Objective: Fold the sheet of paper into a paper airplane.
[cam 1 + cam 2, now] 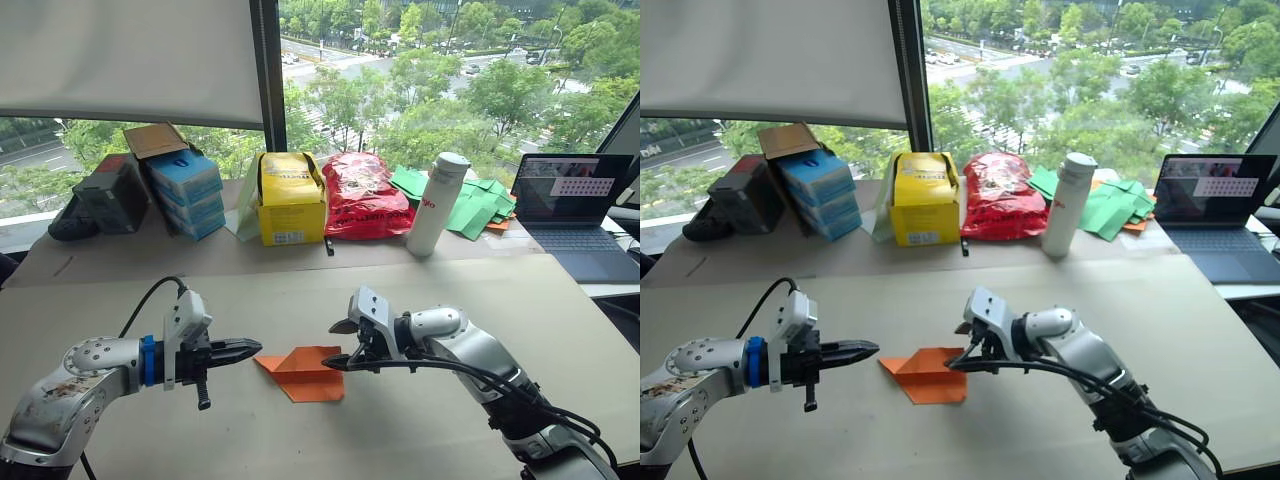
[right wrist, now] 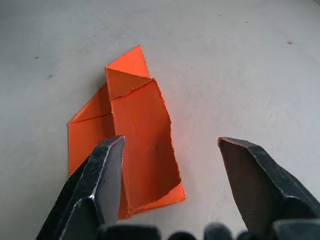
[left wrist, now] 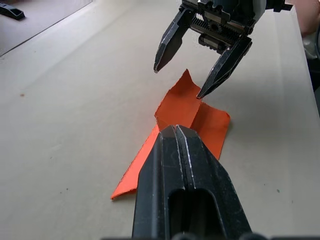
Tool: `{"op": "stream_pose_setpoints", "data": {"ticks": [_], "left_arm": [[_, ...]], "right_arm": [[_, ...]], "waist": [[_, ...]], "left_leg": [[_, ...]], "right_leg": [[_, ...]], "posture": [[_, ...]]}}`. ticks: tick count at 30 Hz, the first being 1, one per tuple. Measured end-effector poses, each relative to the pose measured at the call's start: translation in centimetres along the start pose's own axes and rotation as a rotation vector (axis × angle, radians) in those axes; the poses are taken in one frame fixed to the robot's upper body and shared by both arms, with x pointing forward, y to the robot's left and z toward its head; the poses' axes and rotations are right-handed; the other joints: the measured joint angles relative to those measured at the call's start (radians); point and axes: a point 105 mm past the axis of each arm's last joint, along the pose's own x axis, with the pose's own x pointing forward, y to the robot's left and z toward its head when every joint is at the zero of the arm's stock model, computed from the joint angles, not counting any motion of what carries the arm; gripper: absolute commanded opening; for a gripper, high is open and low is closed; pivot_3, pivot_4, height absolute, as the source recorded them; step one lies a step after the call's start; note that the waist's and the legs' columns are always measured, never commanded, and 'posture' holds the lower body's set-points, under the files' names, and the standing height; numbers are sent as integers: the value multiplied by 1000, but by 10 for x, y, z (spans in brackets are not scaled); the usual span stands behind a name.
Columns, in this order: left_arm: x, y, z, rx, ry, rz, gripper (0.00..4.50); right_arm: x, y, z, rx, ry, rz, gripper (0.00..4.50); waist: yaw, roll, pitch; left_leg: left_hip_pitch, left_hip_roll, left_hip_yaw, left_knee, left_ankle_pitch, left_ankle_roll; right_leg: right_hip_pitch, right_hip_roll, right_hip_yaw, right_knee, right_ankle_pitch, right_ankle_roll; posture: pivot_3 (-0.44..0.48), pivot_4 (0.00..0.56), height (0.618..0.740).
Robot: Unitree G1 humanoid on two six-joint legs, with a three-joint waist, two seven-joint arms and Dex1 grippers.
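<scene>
My right gripper grabs the orange sheet's wide end (image 1: pixel 336 388) (image 2: pixel 156 200) next, to fold the layered flaps into a paper airplane.
The sheet of paper (image 1: pixel 303 372) is a bright orange pointed shape with layered flaps, lying on the tan table (image 1: pixel 420 420) between my two grippers. Its point faces my left gripper (image 1: pixel 250 348), which is shut, with its tips just over the pointed end. In the left wrist view that gripper (image 3: pixel 175 131) sits in front of the paper (image 3: pixel 187 102), where one flap stands slightly raised. My right gripper (image 1: pixel 338 346) is open at the paper's wide end. In the right wrist view its fingers (image 2: pixel 107 155) straddle the paper (image 2: pixel 142 130), one over the orange flaps and one over bare table.
Along the far table edge by the window stand blue boxes (image 1: pixel 186 190), a yellow box (image 1: pixel 290 200), a red bag (image 1: pixel 362 197), a white bottle (image 1: pixel 437 205), a pile of green paper pieces (image 1: pixel 470 205) and an open laptop (image 1: pixel 575 215).
</scene>
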Motion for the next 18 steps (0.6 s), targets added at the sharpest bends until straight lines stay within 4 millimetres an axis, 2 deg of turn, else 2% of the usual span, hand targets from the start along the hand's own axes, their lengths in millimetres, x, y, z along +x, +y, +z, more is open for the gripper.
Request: {"op": "stream_pose_setpoints", "data": {"ticks": [6,13,18], "left_arm": [[0,1,-1,-9,5,5,0],[0,7,5,3,-8,25,0],[6,19,18,-29,-106,49,0]], "right_arm": [[2,6,-6,17,11,31,116],[4,10,-10,25,5,37,26],[6,3,12,-53,-90,-20,26]], "waist": [[0,0,0],[0,0,0],[0,0,0]], "left_leg": [[0,0,0,0,0,0],[0,0,0,0,1,-1],[0,0,0,1,1,-2]], "right_leg": [[0,0,0,0,0,0],[0,0,0,0,0,-1],[-1,1,-1,2,1,-1]], "posture": [[0,150,740],[0,150,740],[0,150,740]]}}
